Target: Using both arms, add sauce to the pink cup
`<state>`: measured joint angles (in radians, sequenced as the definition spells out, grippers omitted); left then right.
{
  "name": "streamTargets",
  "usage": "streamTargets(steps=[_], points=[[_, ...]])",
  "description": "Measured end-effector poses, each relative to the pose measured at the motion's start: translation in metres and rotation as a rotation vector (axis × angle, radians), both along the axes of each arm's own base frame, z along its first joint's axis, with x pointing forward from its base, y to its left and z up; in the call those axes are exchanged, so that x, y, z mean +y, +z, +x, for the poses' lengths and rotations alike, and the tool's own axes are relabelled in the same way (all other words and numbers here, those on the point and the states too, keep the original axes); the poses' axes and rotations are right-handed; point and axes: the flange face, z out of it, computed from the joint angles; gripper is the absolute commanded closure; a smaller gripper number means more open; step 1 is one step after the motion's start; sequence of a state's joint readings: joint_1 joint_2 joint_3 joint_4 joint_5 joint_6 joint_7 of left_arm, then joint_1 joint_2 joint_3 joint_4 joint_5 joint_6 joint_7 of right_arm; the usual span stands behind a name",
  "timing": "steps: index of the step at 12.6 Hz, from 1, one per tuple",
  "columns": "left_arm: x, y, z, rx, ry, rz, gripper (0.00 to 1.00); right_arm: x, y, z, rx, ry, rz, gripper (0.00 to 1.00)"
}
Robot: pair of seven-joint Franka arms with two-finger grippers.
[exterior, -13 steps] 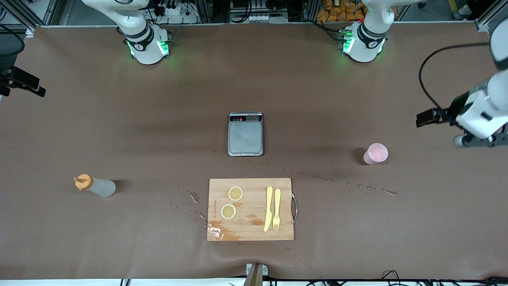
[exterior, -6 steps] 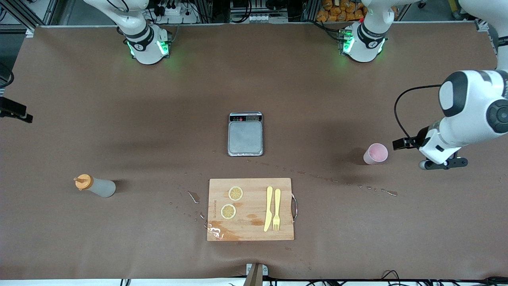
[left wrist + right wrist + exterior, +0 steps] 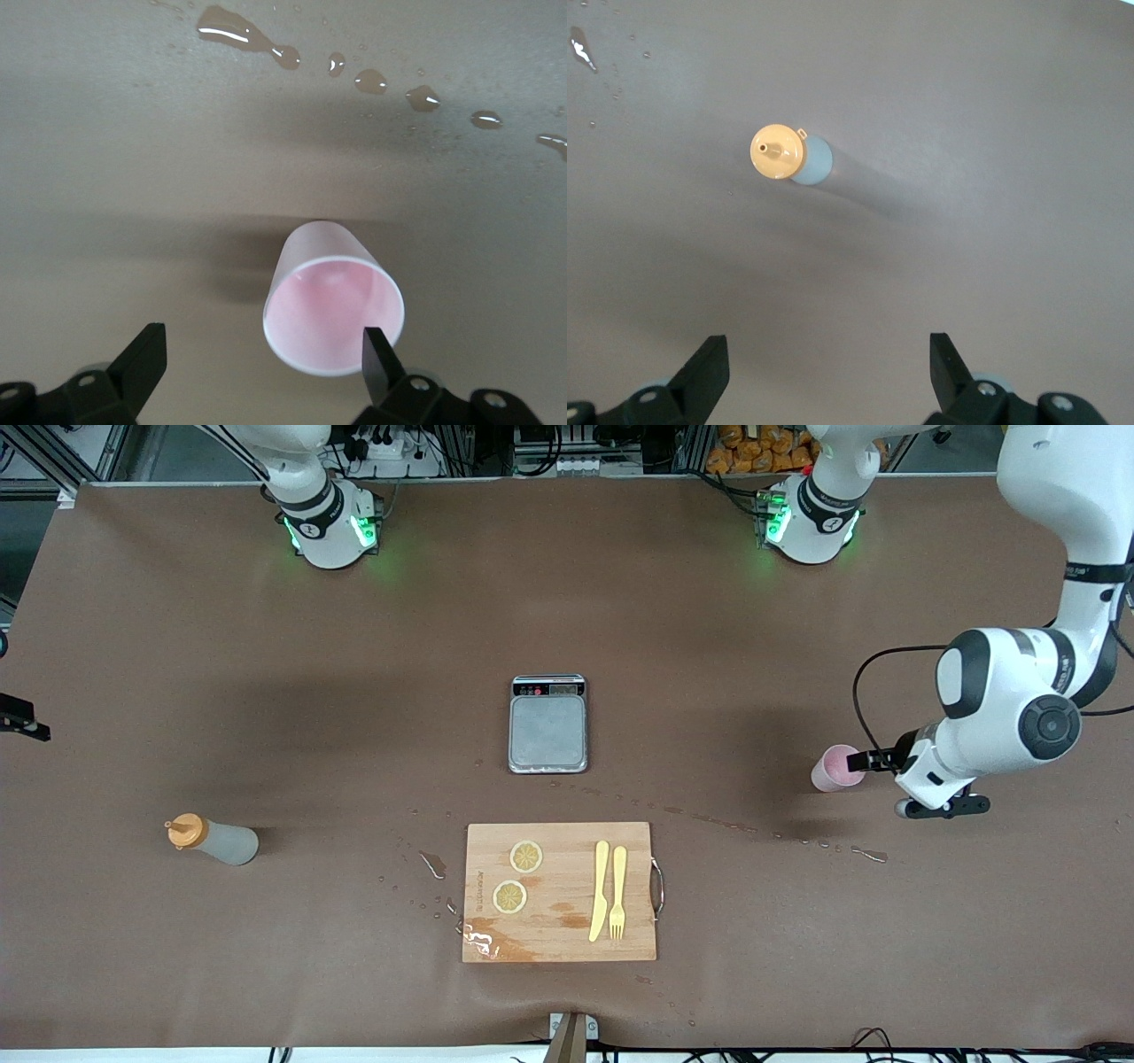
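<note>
My left gripper pinches the cup's rim (image 3: pixel 853 749) next, to set the pink cup on the digital scale (image 3: pixel 547 732).
The pink cup (image 3: pixel 837 769) stands upright and empty on the brown table, toward the left arm's end. My left gripper (image 3: pixel 939 806) hangs just beside it, open; in the left wrist view (image 3: pixel 261 356) the cup (image 3: pixel 332 310) sits right by one finger (image 3: pixel 378 359), not held. The sauce bottle (image 3: pixel 217 840) with its orange cap stands toward the right arm's end. My right gripper (image 3: pixel 826 365) is open and empty above the table near the bottle (image 3: pixel 788 155). In the front view only a black part of it (image 3: pixel 22 722) shows at the edge.
A digital scale (image 3: pixel 548 726) sits mid-table. Nearer the front camera lies a wooden cutting board (image 3: pixel 560 934) with two lemon slices, a yellow knife and a fork. Drops of liquid (image 3: pixel 824 843) trail between board and cup.
My left arm has swung in and come down from the table's end to right beside the pink cup. The right arm's black part has shifted along the table's edge.
</note>
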<state>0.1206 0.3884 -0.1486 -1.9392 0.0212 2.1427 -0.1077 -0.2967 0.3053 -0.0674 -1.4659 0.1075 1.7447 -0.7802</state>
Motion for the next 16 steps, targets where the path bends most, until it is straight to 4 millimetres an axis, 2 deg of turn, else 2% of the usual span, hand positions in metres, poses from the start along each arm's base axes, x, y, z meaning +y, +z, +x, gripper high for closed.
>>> streamTargets(steps=[1,3,5,6,7,9,11,13,14,16], points=[[0.000,-0.010,0.000,0.004,0.001,-0.003,0.18,-0.010,-0.017,0.004,-0.011,0.041,0.027,0.00],[-0.002,-0.025,0.000,0.013,-0.001,-0.007,0.42,-0.039,-0.064,0.007,-0.039,0.134,0.138,0.00],[-0.003,-0.033,0.000,0.017,-0.002,-0.010,0.75,-0.068,-0.119,0.010,-0.128,0.237,0.253,0.00],[-0.003,-0.036,0.001,0.014,-0.002,-0.011,0.93,-0.076,-0.145,0.014,-0.187,0.290,0.298,0.00],[-0.004,-0.037,0.001,0.012,-0.002,-0.011,1.00,-0.077,-0.167,0.017,-0.231,0.335,0.339,0.00],[-0.004,-0.040,0.001,0.015,-0.003,-0.012,1.00,-0.069,-0.198,0.024,-0.289,0.414,0.401,0.00],[-0.009,-0.036,0.003,0.005,-0.009,-0.014,1.00,-0.057,-0.206,0.029,-0.331,0.516,0.419,0.00],[-0.020,-0.023,0.007,-0.021,-0.028,-0.019,1.00,-0.047,-0.211,0.031,-0.359,0.586,0.421,0.00],[-0.032,-0.012,0.008,-0.033,-0.029,-0.023,1.00,-0.046,-0.219,0.029,-0.375,0.603,0.429,0.00],[-0.078,0.012,0.004,-0.047,0.023,-0.029,1.00,-0.045,-0.239,0.020,-0.411,0.629,0.439,0.00]])
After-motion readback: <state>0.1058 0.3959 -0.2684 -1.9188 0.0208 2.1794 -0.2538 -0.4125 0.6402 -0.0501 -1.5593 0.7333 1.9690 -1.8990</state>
